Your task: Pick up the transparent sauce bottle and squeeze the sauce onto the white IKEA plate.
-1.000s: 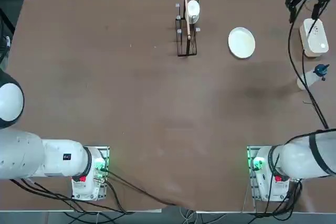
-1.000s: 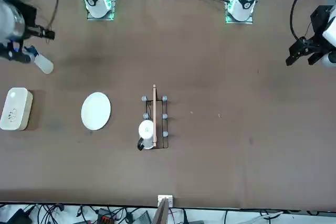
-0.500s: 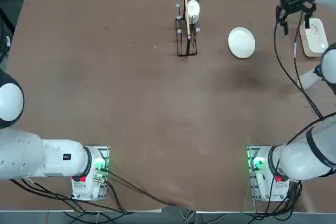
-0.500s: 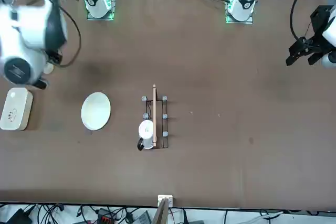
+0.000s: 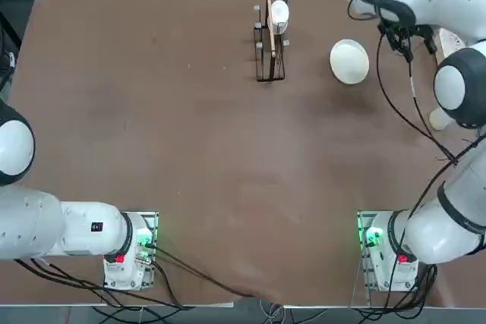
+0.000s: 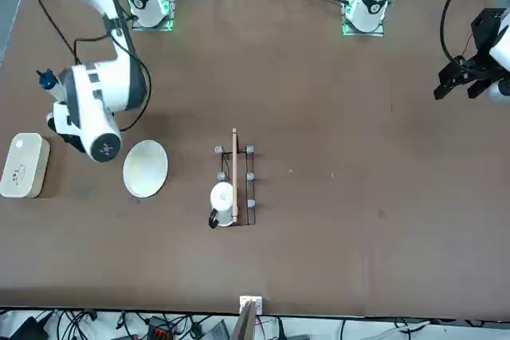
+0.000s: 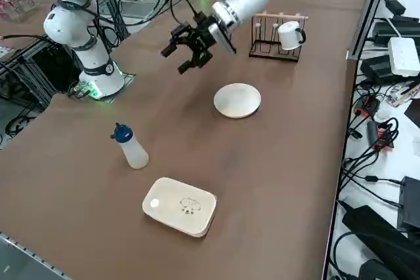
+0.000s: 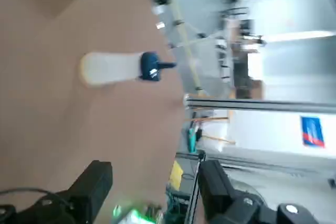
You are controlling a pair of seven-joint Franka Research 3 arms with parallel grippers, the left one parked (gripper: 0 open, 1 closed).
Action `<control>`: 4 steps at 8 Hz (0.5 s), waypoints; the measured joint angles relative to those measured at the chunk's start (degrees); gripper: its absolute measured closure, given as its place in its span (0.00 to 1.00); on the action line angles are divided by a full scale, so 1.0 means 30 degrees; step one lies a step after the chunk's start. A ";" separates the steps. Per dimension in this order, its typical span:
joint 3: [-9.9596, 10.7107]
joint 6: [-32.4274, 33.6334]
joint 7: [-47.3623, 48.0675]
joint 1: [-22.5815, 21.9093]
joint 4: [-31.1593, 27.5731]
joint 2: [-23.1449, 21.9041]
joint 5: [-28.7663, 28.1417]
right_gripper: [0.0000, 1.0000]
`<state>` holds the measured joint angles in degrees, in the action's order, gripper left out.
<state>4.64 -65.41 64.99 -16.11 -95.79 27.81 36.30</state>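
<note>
Next, my right gripper grips the transparent sauce bottle by its pale body (image 8: 113, 68) to squeeze the sauce onto the white IKEA plate.
The transparent sauce bottle (image 7: 133, 152) stands upright near the table's right edge, a pale squeeze bottle with a blue cap (image 7: 121, 132). In the top view my arm covers all but its base (image 5: 438, 118). The white IKEA plate (image 5: 349, 61) lies bare further in, toward the far side. My right gripper (image 7: 177, 58) hangs open in the air beside the plate, holding nothing and well away from the bottle. The wrist view looks across the table at the bottle (image 8: 113, 68) beyond my spread fingers (image 8: 94, 182).
A white rounded-rectangular box (image 7: 180, 206) lies near the bottle, by the table's right edge. A black wire rack (image 5: 269, 43) holding a white mug (image 5: 279, 13) and a wooden stick stands at the far middle. The parked left arm sits at the near left.
My right arm has swung in from the right edge over the box toward the plate, turning its wrist. The gripper stayed open. Bottle and plate have not moved.
</note>
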 joint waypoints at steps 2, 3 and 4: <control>0.0247 0.0038 0.6038 0.0248 -0.0734 0.1606 0.1347 0.00; 0.0312 -0.0045 0.9011 0.0443 -0.0978 0.2239 0.1747 0.00; 0.0350 -0.0258 1.1301 0.0721 -0.1022 0.2544 0.1907 0.00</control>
<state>5.69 -66.18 98.89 -13.95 -98.86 35.44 42.02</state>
